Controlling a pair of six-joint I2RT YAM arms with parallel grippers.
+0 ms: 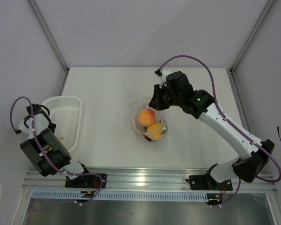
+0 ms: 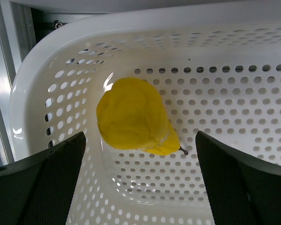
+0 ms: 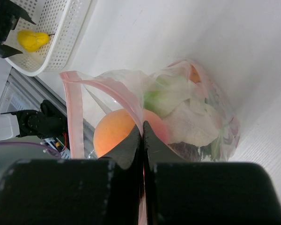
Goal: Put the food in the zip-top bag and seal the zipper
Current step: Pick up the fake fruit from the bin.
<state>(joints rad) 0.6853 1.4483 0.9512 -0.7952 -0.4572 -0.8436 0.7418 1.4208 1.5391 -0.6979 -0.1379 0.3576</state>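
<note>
The left gripper should grab the yellow pear-shaped piece across its wide rounded end, so that the narrow stem end of the piece stays free to go into the bag's opening.
The clear zip-top bag (image 1: 150, 124) lies mid-table with its mouth held up. Inside it are an orange round piece (image 3: 110, 136), a pale green-white leafy piece (image 3: 173, 98), a yellow piece (image 1: 154, 130) and a dark piece (image 3: 196, 150). My right gripper (image 3: 143, 129) is shut on the far side of the bag's mouth, pinching the pink zipper (image 3: 72, 108) strip. One yellow pear-shaped piece of food (image 2: 131, 117) lies in the basket's near corner. My left gripper (image 2: 140, 140) hangs open just above it, one finger on each side, not touching.
The white lattice basket (image 1: 68, 105) stands at the table's left edge, its walls close around my left fingers (image 2: 47, 178). Aluminium frame rails (image 1: 150, 178) run along the near edge.
</note>
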